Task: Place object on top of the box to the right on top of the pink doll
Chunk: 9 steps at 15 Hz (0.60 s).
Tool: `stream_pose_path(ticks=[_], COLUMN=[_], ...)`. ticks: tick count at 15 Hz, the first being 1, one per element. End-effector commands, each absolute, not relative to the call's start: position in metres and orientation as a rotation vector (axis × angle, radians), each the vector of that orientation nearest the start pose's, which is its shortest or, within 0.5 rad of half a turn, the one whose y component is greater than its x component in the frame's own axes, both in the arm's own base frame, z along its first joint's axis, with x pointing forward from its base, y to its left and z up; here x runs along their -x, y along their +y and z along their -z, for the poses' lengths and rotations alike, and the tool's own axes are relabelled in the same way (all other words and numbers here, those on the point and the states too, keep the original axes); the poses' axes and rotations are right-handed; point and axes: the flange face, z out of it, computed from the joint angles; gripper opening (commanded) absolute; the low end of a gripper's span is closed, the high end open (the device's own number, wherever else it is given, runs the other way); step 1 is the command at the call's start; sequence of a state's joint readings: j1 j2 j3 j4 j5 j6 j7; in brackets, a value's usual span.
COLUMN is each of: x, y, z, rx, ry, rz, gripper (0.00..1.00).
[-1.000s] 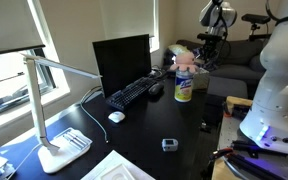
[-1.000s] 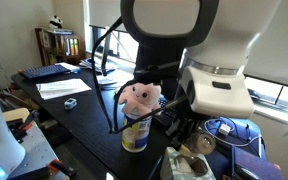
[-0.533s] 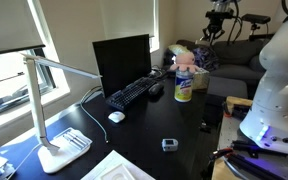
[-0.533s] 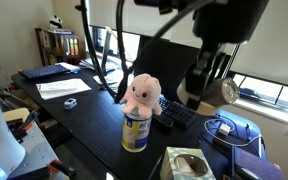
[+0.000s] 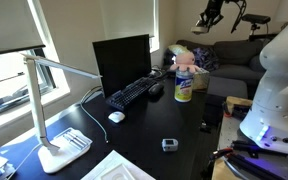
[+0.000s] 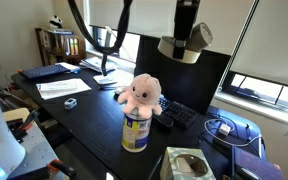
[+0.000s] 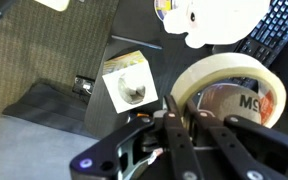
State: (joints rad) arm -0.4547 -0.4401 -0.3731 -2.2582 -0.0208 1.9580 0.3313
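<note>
I need to lower the tape roll about 11 cm and move it about 4 cm outward, onto the pink doll, before I open my gripper. The roll is high beside the doll's head, so it would miss the doll if I let go now.
My gripper is shut on the rim of a beige tape roll and holds it high in the air; both exterior views show it up there. The pink doll sits on top of a white-and-yellow canister on the black desk, also in an exterior view. In the wrist view the doll lies beyond the roll. The tan box stands on the desk beside the canister, and shows below me in the wrist view.
A monitor, keyboard, mouse and white desk lamp are on the black desk. Papers lie at its far end. A sofa stands behind.
My gripper has risen from low beside the canister to high above the desk, carrying the tape roll. The doll and canister have not moved.
</note>
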Motion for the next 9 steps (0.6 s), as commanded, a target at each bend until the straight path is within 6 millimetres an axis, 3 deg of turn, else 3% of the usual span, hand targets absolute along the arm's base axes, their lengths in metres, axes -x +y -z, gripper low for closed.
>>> stream_pose_path(ticks=[1,5,9], x=[-0.295,-0.323,-0.336], y=[-0.297,-0.257,-0.233], z=[-0.532,-0.513,-0.489], rx=[2.711,2.819,2.911], ry=[1.393,1.175,1.129], rz=[0.199,0.174,0.150], gripper=[0.07,0.07,0.07])
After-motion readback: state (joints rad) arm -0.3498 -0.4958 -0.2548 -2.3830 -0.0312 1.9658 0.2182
